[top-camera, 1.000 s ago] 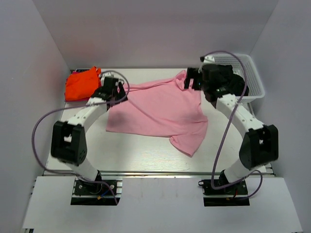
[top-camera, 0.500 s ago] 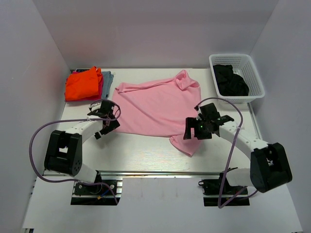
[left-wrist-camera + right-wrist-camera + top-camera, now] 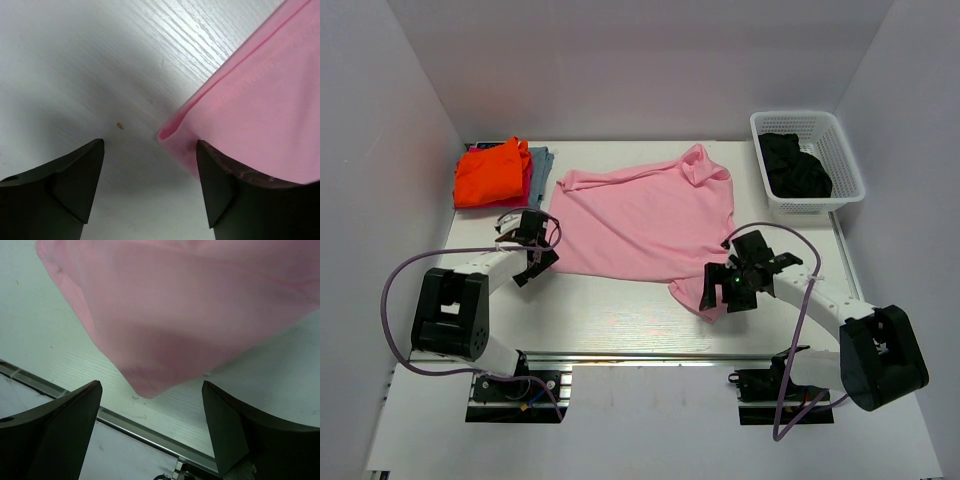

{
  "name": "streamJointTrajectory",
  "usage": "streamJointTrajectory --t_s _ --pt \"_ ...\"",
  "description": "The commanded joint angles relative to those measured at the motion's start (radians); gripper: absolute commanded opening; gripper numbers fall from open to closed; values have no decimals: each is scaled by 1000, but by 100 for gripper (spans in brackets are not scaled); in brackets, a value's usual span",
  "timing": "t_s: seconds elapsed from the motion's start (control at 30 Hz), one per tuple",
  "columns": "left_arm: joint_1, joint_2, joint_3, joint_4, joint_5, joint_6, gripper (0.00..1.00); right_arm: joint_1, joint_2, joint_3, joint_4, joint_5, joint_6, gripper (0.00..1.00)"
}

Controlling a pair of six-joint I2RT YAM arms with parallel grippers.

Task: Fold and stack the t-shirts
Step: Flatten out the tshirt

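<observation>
My right gripper is hovering with its fingers above the table and the pink t-shirt's corner [image 3: 713, 315] [image 3: 147, 388] between them, so it needs to go lower before it closes.
A light pink t-shirt [image 3: 645, 220] lies spread flat on the white table [image 3: 610, 315], one corner trailing toward the near edge. My left gripper [image 3: 542, 262] is open at its near left corner; the left wrist view shows that folded pink corner [image 3: 172, 132] just ahead of the jaws, by the right finger. My right gripper [image 3: 715, 297] is open over the shirt's near right corner [image 3: 150, 385], which lies on the table between the jaws. An orange t-shirt [image 3: 490, 172] sits folded at the far left on red and grey-blue ones [image 3: 540, 165]. A black t-shirt [image 3: 795, 165] lies in the basket.
A white plastic basket [image 3: 845, 165] stands at the far right. The stack of folded shirts is at the far left corner. The table's metal front rail [image 3: 145, 425] runs just beyond the pink corner in the right wrist view. White walls enclose the table.
Both arms came down from the far side of the shirt to its near corners. In the last half second the right gripper moved nearer the front edge; the left shifted slightly.
</observation>
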Motion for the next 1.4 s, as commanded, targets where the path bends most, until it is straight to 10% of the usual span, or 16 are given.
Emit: streamJointTrajectory --t_s 0.0,0.2,0.57,0.73,0.9,1.37 --pt "7 -1 -21 35 5 -7 80 9 -11 -34 6 -74 48 86" --pt "16 -2 -56 68 26 -7 70 18 -17 -62 20 -80 69 85" --pt "16 31 -76 165 134 65 0 21 47 -91 105 -114 96 68" --pt "16 43 -67 165 145 94 0 20 59 -117 161 -64 122 45" --pt "16 -14 -86 196 164 114 0 14 30 -105 141 44 137 0" --pt "-3 -316 -23 360 409 261 0 13 -160 162 366 300 10 0"
